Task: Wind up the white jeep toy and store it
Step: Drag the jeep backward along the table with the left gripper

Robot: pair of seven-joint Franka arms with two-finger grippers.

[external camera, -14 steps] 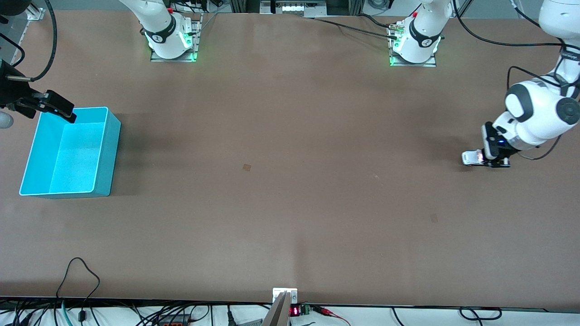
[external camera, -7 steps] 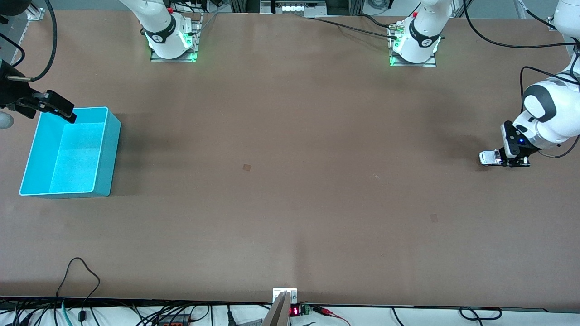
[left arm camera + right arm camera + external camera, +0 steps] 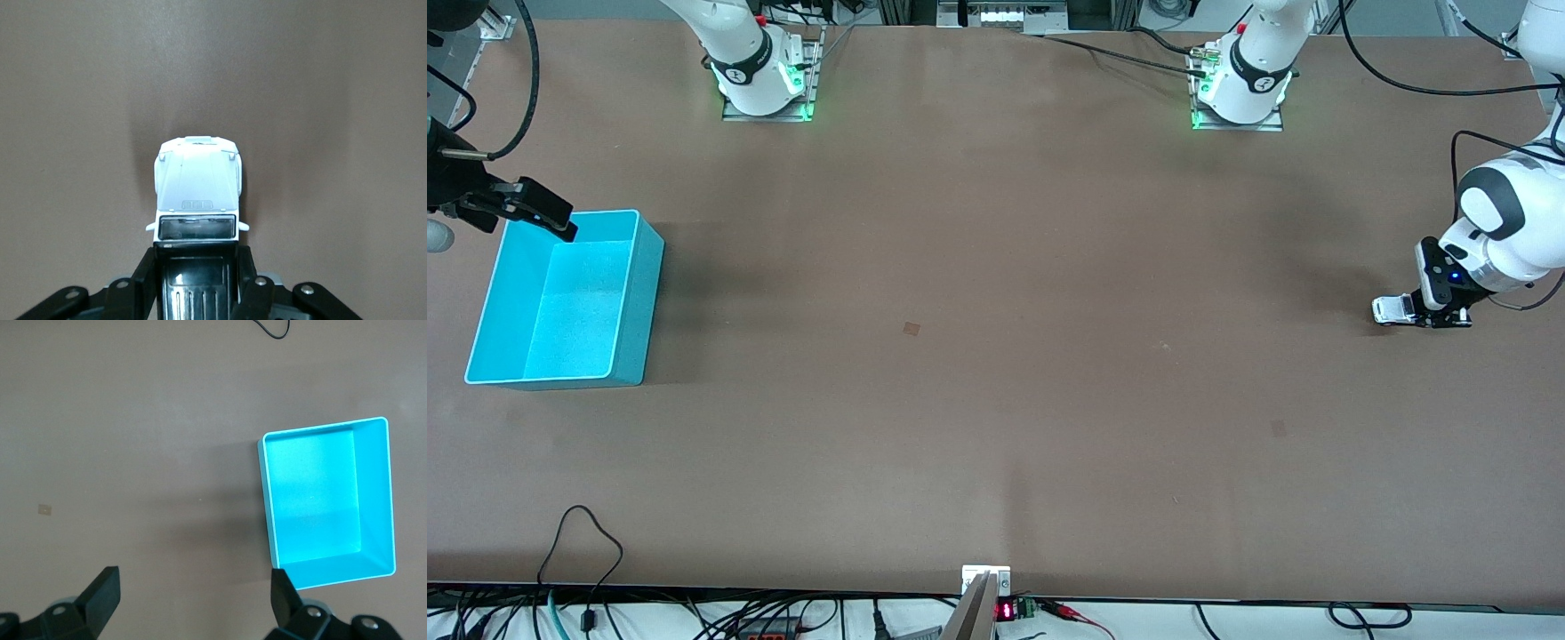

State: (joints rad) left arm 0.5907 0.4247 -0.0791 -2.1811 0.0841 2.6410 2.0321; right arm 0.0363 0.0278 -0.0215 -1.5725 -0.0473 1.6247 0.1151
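Observation:
The white jeep toy (image 3: 1392,309) (image 3: 197,180) sits low on the brown table between the fingers of my left gripper, so my left gripper needs to let go of it now.
The white jeep toy (image 3: 1392,309) is low on the brown table near the left arm's end, its white hood (image 3: 197,180) pointing away from the wrist. My left gripper (image 3: 1430,313) (image 3: 197,270) is shut on the jeep's black roofed rear, one finger (image 3: 148,270) on each side. The cyan bin (image 3: 637,298) stands empty at the right arm's end of the table. My right gripper (image 3: 527,207) (image 3: 193,587) hovers open over the bin's edge nearest the arm bases, nothing between its fingers (image 3: 105,585), and the arm waits there.
The two arm bases (image 3: 765,84) (image 3: 1238,89) stand along the table edge farthest from the camera. A small tan mark (image 3: 911,328) lies mid-table. Cables (image 3: 583,533) and a display box (image 3: 1005,610) sit at the edge nearest the camera.
My left gripper has drawn the jeep backward along the table toward the left arm's end, most of it in the first half second. The right arm and the bin have not moved.

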